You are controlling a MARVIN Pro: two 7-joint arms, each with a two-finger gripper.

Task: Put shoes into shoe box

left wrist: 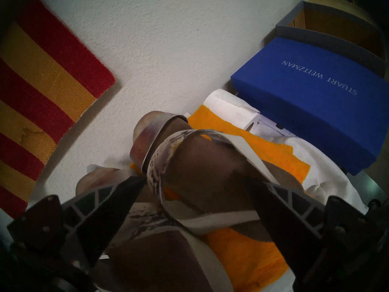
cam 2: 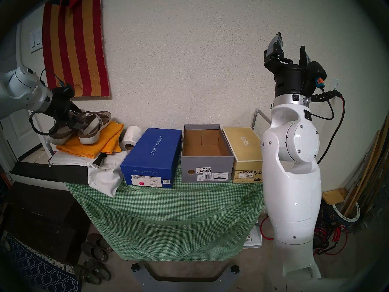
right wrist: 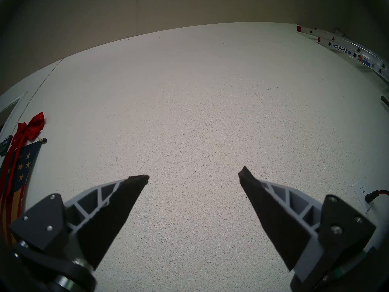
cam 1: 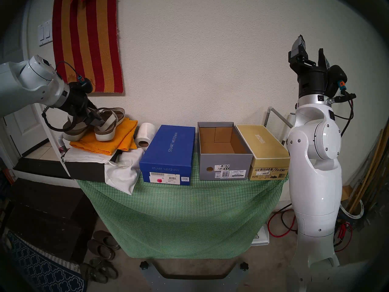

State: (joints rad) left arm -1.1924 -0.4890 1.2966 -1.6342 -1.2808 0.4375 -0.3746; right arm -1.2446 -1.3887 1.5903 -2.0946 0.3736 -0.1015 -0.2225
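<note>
The sandal is next for my left gripper, which will grab it by its snakeskin strap [left wrist: 165,152], because that thin strap arches up while the broad brown footbed [left wrist: 207,178] lies flat below it.
The pair of beige-white strappy sandals [cam 1: 106,128] stands on an orange cloth [cam 1: 124,137] at the far left, toes towards the wall. My left gripper [cam 1: 95,118] is down among the straps of the right-hand sandal. In the left wrist view [left wrist: 195,182] its fingers [left wrist: 117,192] are spread wide on either side of the snakeskin strap [left wrist: 160,165] and brown footbed, not closed on them. The grey shoe box [cam 1: 225,165] stands open and empty in the middle of the table, also in the left wrist view [left wrist: 328,38]. My right gripper [cam 1: 309,51] is open, raised, pointing at the wall [right wrist: 193,175].
A blue STUART WEITZMAN box [cam 1: 168,150] stands left of the grey box and a gold MICHAEL box [cam 1: 263,144] right of it. A paper roll [cam 1: 144,135] and a white cloth bag [cam 1: 120,171] lie beside the sandals. Slippers [cam 1: 103,245] and clogs [cam 1: 99,270] are on the floor.
</note>
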